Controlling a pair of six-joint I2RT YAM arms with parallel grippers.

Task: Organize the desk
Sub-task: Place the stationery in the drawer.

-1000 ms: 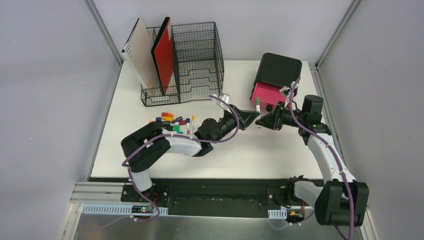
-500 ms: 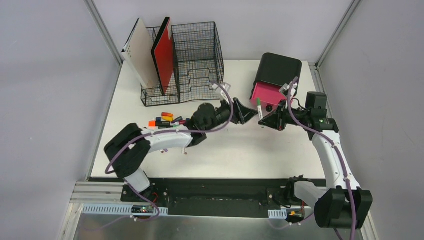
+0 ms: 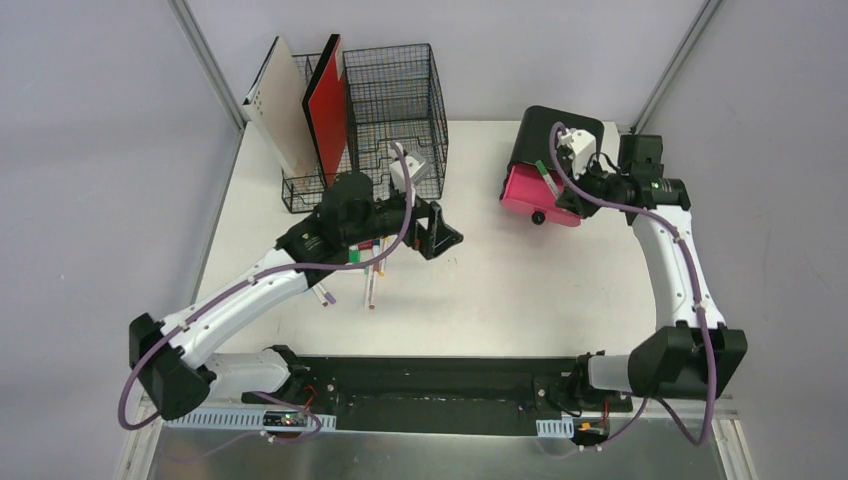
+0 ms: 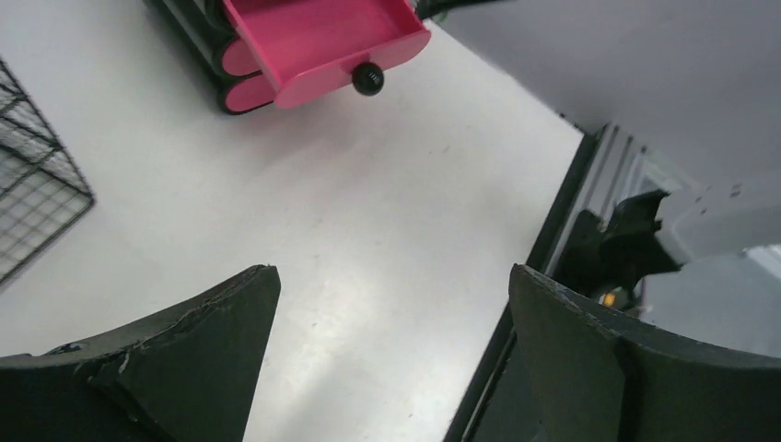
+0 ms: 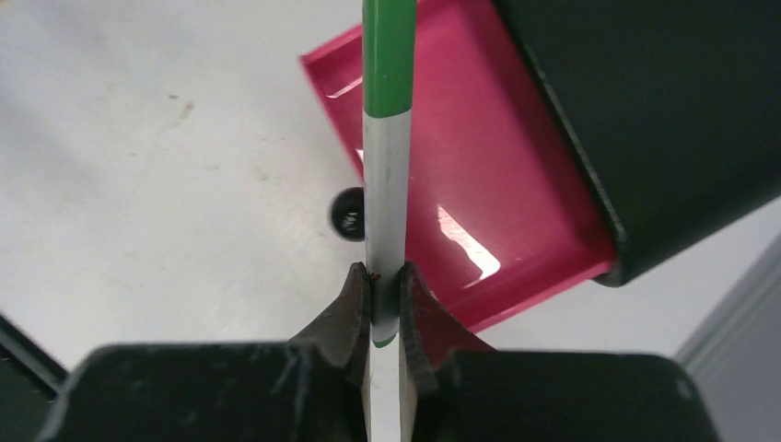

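The white marker's held end is short of the drawer's front edge, so my right gripper needs to move it about 4 cm outward and about 4 cm down before opening, or the marker would end across that edge.
The white desk (image 3: 520, 290) carries several loose markers (image 3: 370, 285), partly hidden under my left arm. My left gripper (image 3: 447, 232) hangs above the desk just right of that pile. Its jaws stand wide open and empty in the left wrist view (image 4: 391, 304), over bare desk (image 4: 276, 212). My right gripper (image 3: 556, 186) is shut on a white marker with a green cap (image 5: 387, 184). The marker points out over the open pink drawer (image 5: 479, 203) of the black box (image 3: 560, 135). The drawer looks empty.
A black wire-mesh organizer (image 3: 395, 110) stands at the back left, with a beige board and a red one (image 3: 328, 105) upright in it. The drawer's black knob (image 4: 367, 77) faces the desk's middle. A metal frame rail (image 3: 215, 230) runs along the front edge.
My left gripper let go of the green-capped marker, opened wide and drew back left over the marker pile. My right gripper, shut on that marker, carried it back to the pink drawer.
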